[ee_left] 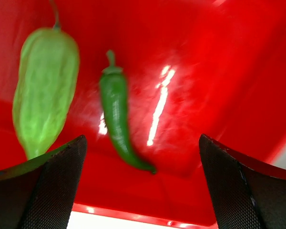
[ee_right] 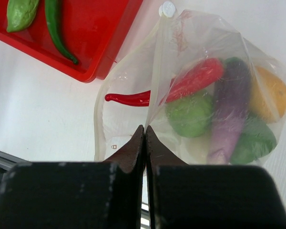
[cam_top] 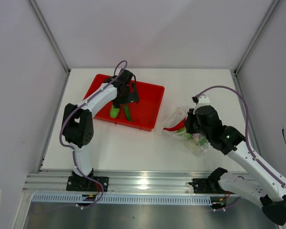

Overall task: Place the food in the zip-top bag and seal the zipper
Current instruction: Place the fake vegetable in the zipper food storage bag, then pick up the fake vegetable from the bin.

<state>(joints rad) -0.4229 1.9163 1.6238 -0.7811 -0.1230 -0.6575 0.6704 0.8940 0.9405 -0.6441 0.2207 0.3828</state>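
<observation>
My left gripper grabs the dark green chili across its mid-body next. That leaves the chili's stem end free to enter the bag's opening first.
The clear zip-top bag lies on the white table at the right. It holds a red chili poking out of its open mouth, a purple eggplant, a yellow lemon and green pieces. My right gripper is shut on the bag's upper edge and holds the mouth open. My left gripper is open above the red tray, over a dark green chili and a light green vegetable. Both also show in the top view.
The red tray stands at the back left of the table, its middle below my left fingers. Walls close in the table on three sides. A metal rail runs along the near edge.
</observation>
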